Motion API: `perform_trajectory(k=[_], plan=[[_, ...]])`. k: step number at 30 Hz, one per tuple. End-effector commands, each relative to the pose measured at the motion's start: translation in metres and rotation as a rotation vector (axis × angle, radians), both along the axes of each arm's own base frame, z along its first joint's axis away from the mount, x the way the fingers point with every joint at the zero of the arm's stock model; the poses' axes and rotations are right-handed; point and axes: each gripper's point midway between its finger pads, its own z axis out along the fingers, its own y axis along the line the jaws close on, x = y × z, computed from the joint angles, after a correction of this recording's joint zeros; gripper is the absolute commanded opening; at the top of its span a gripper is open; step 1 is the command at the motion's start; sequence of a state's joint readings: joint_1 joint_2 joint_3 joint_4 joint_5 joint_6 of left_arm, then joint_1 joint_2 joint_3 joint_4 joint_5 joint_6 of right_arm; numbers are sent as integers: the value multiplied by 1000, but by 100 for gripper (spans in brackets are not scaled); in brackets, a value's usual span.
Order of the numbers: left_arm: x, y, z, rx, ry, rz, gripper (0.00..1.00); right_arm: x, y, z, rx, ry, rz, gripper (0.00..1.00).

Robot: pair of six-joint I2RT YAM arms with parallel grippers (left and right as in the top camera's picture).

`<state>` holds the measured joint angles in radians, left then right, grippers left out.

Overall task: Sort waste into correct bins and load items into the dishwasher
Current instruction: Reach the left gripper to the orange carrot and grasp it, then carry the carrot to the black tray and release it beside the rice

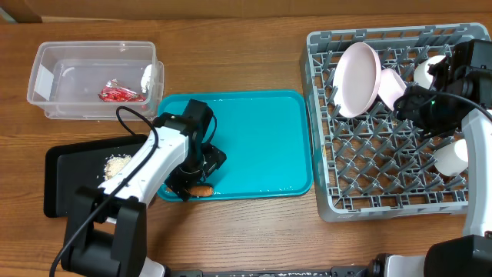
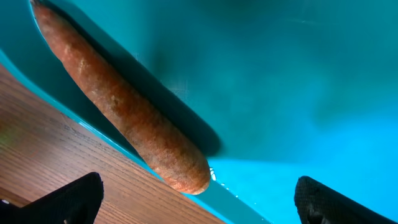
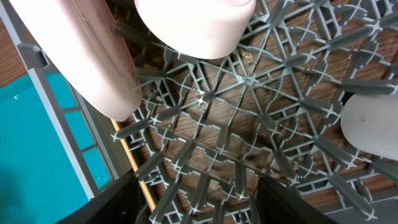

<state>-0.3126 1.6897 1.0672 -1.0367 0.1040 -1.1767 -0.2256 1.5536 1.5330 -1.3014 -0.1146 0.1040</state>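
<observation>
My left gripper grabs the carrot stick by its blunt end next, so its thin tip stays free to enter the black tray.
An orange carrot stick lies in the front left corner of the teal tray, against its rim. My left gripper is open and empty, its fingers spread on either side of the carrot's end. The clear tub holds a red wrapper and a white tissue. The black tray holds beige crumbs. The grey rack holds the pinkish plate, a bowl and cups. My right gripper is open and empty above the rack. A chopstick lies in the rack.
The teal tray lies between the black tray and the rack. The clear tub stands at the back left. Another white cup stands at the rack's back right, next to my right arm. Bare wooden table runs along the front edge.
</observation>
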Motion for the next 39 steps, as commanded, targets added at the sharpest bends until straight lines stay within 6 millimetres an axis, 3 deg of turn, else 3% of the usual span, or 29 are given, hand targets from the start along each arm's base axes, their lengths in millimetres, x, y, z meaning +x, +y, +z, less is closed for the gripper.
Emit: perform_trajectory(k=[1,8,19,26,27,29,39], plan=[[-6,0,-8,-1,46,36,100,2,-2,5,-12,-18,-2,63],[-8,2,-20,20,84,42,100,2,-2,5,-12,-18,-2,63],[5,3,-51,48,78,37,100,2,-2,5,-13,-18,-2,63],[11,16,-52,102,55,41,61,2,-2,5,-13,-18,-2,63],[12,18,-52,103,55,49,48,2,-2,5,-12,-19,-2,63],[12,21,-52,102,56,60,31,2,-2,5,-12,-19,-2,63],[17,41,-46,69,66,27,4,2,-2,5,-13,-18,-2,63]])
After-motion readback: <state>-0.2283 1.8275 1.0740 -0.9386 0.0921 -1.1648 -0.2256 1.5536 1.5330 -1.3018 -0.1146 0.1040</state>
